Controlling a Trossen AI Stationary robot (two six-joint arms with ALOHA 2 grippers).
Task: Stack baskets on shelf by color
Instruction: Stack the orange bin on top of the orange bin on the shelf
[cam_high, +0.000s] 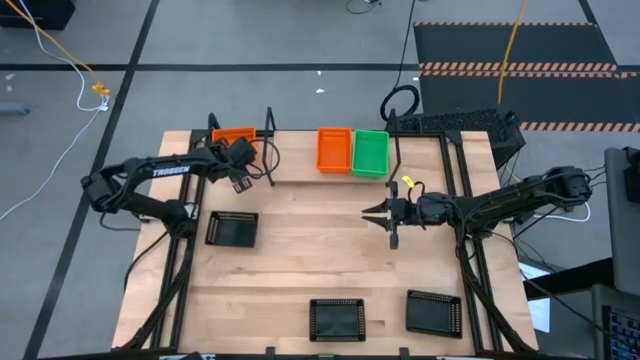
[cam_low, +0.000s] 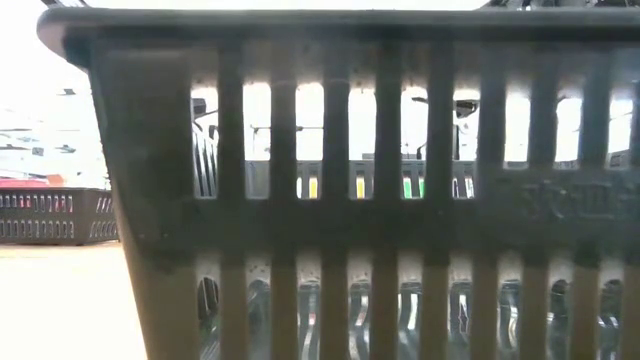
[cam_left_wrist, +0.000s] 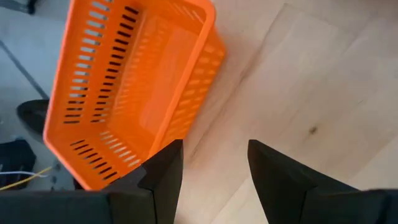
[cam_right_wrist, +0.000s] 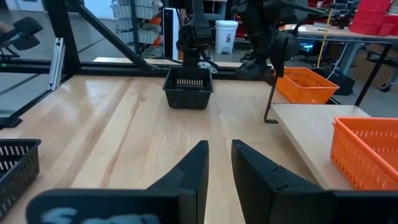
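Observation:
The left gripper grabs the orange basket by its rim (cam_left_wrist: 188, 78) next, to stack the basket with the other orange basket.
An orange basket (cam_high: 235, 135) stands on the tabletop just past the shelf's left end. It also shows in the left wrist view (cam_left_wrist: 130, 81). My left gripper (cam_high: 240, 172) (cam_left_wrist: 214, 168) is open and empty, just on the near side of this basket. A second orange basket (cam_high: 334, 150) and a green basket (cam_high: 369, 153) stand side by side on the shelf's right part. Three black baskets (cam_high: 232, 228) (cam_high: 336, 318) (cam_high: 433, 312) rest on the tabletop. My right gripper (cam_high: 385, 213) (cam_right_wrist: 219, 165) is open by a narrow gap, empty, over the table's middle right. My left gripper has one finger (cam_left_wrist: 163, 171) in front of the orange basket's near lower corner (cam_left_wrist: 134, 163), coming from above. I cannot tell whether it touches the basket. The basket stands flat on the tabletop.
Black tube uprights (cam_high: 270, 145) (cam_high: 398, 150) frame the shelf. One black basket stands right before the low camera (cam_low: 350, 200) and blocks most of that view. Bare tabletop (cam_high: 320, 240) lies between the two grippers.

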